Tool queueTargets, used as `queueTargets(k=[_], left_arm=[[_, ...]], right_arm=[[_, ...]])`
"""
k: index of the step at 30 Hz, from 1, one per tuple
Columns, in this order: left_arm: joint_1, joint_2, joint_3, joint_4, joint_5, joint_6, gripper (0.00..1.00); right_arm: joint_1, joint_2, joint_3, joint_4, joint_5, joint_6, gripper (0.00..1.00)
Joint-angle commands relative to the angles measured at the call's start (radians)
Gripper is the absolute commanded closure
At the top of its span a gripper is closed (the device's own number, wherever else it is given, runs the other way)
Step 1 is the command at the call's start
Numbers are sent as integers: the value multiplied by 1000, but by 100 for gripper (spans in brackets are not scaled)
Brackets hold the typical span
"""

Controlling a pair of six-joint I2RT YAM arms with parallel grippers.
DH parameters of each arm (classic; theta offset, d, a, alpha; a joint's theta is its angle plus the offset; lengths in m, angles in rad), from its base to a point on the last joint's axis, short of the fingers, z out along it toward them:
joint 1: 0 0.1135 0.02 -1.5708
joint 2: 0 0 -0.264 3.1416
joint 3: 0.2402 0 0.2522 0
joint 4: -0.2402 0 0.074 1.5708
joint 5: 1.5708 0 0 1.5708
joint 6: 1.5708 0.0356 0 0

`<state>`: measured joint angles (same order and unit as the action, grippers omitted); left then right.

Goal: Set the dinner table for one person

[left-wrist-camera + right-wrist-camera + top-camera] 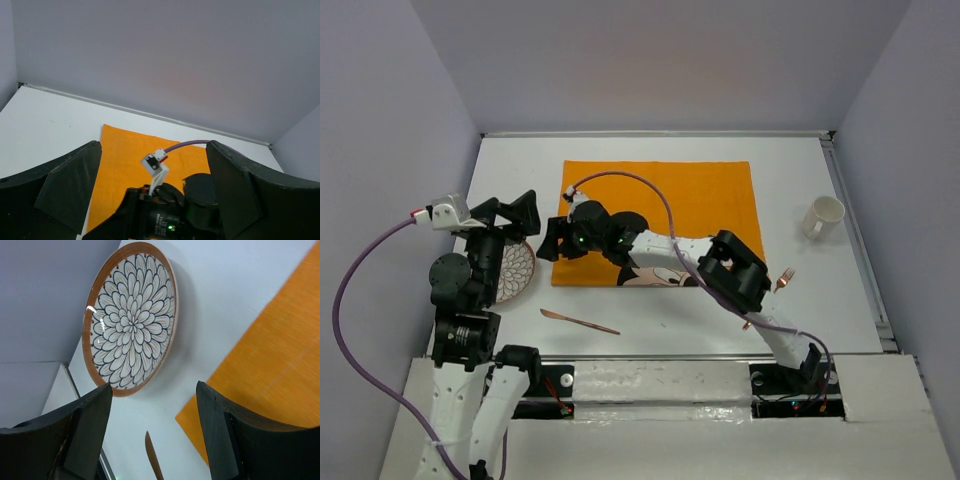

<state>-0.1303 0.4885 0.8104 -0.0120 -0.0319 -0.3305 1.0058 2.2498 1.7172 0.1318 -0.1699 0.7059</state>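
I would leave the plate on the white table if I lifted my right gripper now, as its fingers are wide open and short of the plate's brown rim.
The white dinner table (510,170) carries an orange Mickey Mouse mat (700,195) in the middle. A flower-pattern plate with a brown rim (517,272) lies left of the mat, partly under my left arm; it shows in the upper left of the right wrist view (131,317). A copper knife (580,321) lies in front of the mat, its tip showing in the right wrist view (154,460). A copper fork (785,280) and a white mug (823,216) are at the right. My right gripper (548,240) reaches across to the mat's left edge, open and empty (154,390). My left gripper (520,222) hovers above the plate, open and empty (153,165).
The right arm (720,265) stretches low across the front of the mat, covering the Mickey print. Its wrist and purple cable (187,144) lie right in front of the left gripper. Grey walls close the table at the back and both sides.
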Motion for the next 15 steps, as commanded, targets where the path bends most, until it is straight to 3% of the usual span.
queueTargets(k=[1,6,9,15], left_arm=[[-9,-13,-39,73,-34,11,3],[-34,-18,-37,64,-62,38,2],[-40,-24,-37,63,-65,42,2],[-54,-36,-43,57,-65,44,2]], right_arm=[[42,118,191,-18,-72,69,26],[53,280,445,-115,-94,87,26],[62,347,495,-130,-108,116,27],[62,395,509,-129,-106,164,43]])
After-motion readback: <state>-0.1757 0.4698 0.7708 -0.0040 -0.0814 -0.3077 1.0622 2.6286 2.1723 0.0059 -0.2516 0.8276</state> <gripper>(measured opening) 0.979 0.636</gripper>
